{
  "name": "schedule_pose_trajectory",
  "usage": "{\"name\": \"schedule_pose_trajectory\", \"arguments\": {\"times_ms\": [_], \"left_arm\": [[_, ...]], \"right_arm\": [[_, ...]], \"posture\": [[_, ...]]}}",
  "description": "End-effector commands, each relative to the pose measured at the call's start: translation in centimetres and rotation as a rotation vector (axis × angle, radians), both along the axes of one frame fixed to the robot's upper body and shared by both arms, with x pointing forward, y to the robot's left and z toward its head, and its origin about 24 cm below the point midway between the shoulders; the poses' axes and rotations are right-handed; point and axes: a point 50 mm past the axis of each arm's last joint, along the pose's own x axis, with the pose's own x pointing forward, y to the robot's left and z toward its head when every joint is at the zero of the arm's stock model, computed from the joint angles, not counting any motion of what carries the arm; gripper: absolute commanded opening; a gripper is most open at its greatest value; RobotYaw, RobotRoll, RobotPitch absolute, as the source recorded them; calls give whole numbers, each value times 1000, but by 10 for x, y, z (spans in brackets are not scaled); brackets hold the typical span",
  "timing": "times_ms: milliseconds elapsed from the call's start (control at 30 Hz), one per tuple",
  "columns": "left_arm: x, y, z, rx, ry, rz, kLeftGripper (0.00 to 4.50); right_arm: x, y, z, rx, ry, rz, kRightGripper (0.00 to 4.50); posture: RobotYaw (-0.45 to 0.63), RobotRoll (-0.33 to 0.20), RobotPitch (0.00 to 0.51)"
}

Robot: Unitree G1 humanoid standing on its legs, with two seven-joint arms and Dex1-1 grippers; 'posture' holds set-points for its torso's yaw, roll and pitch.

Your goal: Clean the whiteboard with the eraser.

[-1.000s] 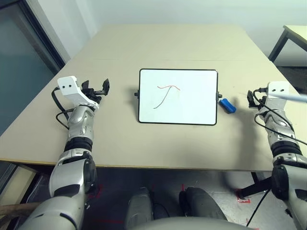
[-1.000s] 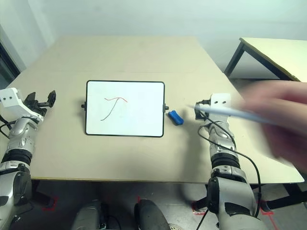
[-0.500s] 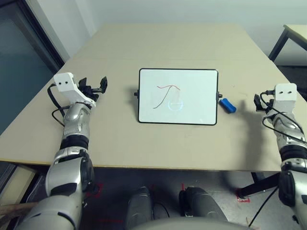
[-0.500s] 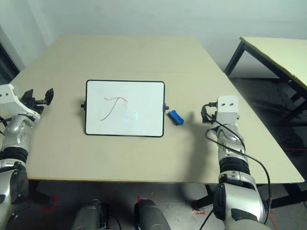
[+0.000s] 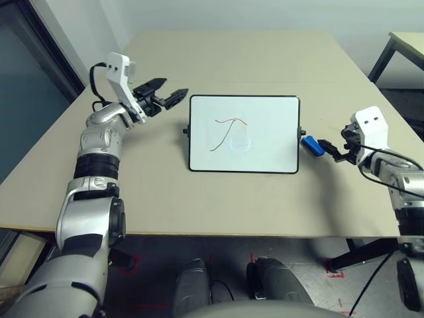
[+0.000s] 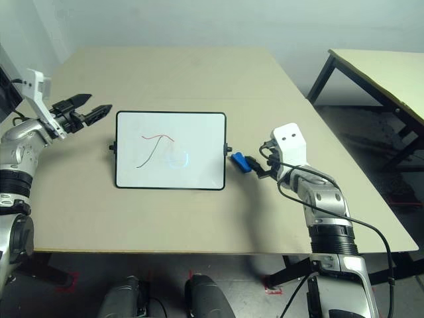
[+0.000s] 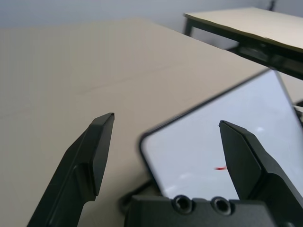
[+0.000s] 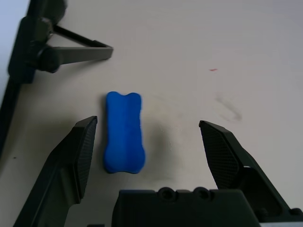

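The robot's right gripper isn't ready to close on the blue eraser (image 5: pixel 312 145) (image 8: pixel 124 131) and needs to go lower first. Its fingers are above the eraser and would miss it if they closed now.
The whiteboard (image 5: pixel 265 149) stands propped at a tilt mid-table with a thin red scribble (image 5: pixel 228 128) on its left half. The small blue eraser (image 5: pixel 312 145) rests on the table just off the board's right edge, beside a black side tab. My right gripper (image 5: pixel 330 150) is open right beside the eraser. In the right wrist view the eraser (image 8: pixel 124 131) lies between the spread fingers, close to one finger (image 8: pixel 80 151) and untouched. My left gripper (image 5: pixel 173 88) hovers open at the board's far left corner; the left wrist view shows that corner of the whiteboard (image 7: pixel 227 142) between its fingertips.
The tan table (image 5: pixel 232 59) stretches well beyond the board on every side. A second table (image 6: pixel 377 66) stands off to the right across a gap. A dark glass panel (image 5: pixel 26 99) runs along the left.
Both arms have swung in toward the board: the left gripper rose to the far left corner, the right gripper closed in on the eraser. A person's hand seen a second ago is gone.
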Motion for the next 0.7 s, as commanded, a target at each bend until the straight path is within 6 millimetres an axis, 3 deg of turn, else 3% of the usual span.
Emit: {"name": "schedule_pose_trajectory", "arguments": {"times_ms": [33, 200, 233, 333, 600, 700], "left_arm": [[-9, -12, -14, 43, 99, -86, 4500], [-19, -19, -29, 93, 164, -143, 4500], [-20, -20, -30, 93, 166, -145, 4500], [-21, -21, -28, 93, 165, -146, 4500], [-20, -18, -28, 97, 164, -138, 4500], [-19, -17, -28, 96, 164, -136, 4500]], "right_arm": [[0, 4, -11, -4, 36, 1, 4490], [5, 7, -20, -4, 57, -11, 4490], [6, 7, -22, -3, 64, -14, 4326], [8, 6, -26, 10, 88, -44, 3635], [13, 3, -24, 41, 98, -107, 990], [17, -9, -7, 7, 29, -200, 609]], "posture": [[-145, 0, 28], [-132, 0, 29], [-128, 0, 30], [-123, 0, 32], [-116, 0, 32], [-122, 0, 32]]}}
